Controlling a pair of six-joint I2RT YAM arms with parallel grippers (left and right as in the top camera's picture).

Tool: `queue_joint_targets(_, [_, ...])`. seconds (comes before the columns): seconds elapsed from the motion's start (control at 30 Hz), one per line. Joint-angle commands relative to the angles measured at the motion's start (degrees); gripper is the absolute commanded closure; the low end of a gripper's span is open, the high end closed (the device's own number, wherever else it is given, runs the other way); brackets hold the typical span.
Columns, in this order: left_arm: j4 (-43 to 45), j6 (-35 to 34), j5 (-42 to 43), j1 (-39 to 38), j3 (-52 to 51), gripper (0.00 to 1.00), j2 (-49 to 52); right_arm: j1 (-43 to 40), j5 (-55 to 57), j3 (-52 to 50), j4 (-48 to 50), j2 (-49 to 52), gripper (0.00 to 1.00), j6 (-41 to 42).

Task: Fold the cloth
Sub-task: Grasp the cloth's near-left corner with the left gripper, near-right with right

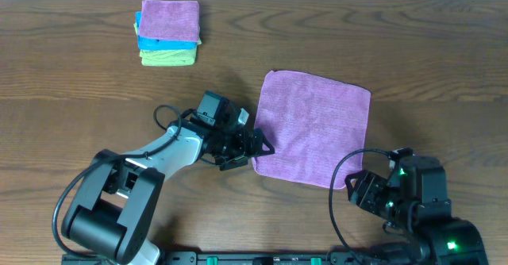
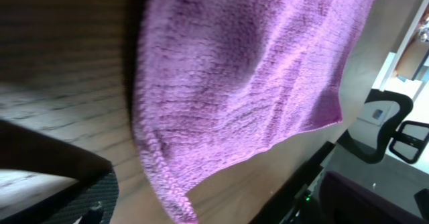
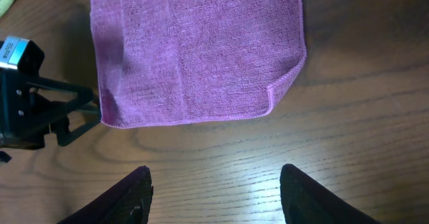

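The cloth's near edge needs to go over the cloth's far edge to fold it, so my left gripper needs to grab the purple cloth (image 1: 313,126) by its near corner (image 1: 259,166) next.
A purple cloth (image 1: 313,126) lies spread flat on the wooden table, right of centre. It also shows in the left wrist view (image 2: 248,70) and the right wrist view (image 3: 194,49). My left gripper (image 1: 258,147) is low on the table at the cloth's near-left corner, with its fingers apart and the cloth's edge just in front of them (image 2: 218,187). My right gripper (image 1: 361,187) is open and empty a little short of the cloth's near-right corner (image 3: 214,177). That corner is slightly curled.
A stack of folded cloths (image 1: 168,32), purple on blue on yellow-green, sits at the far left of the table. The table's near edge and the arm bases lie just behind both grippers.
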Motion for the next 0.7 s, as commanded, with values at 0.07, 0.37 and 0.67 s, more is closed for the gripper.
queue_joint_targets(0.07, [0.9, -1.3, 0.3, -1.1, 0.9, 0.06, 2.3, -0.5, -0.1, -0.3, 0.1, -0.3, 0.38, 0.8])
queue_joint_targets(0.37, [1.0, -0.7, 0.5, -1.4, 0.9, 0.64, 6.1, -0.5, -0.5, -0.3, -0.2, -0.3, 0.38, 1.0])
queue_joint_targets(0.67, [1.0, 1.6, 0.9, -1.4, 0.9, 0.94, 6.1, -0.5, 1.0, -4.3, -1.2, -0.3, 0.28, 2.8])
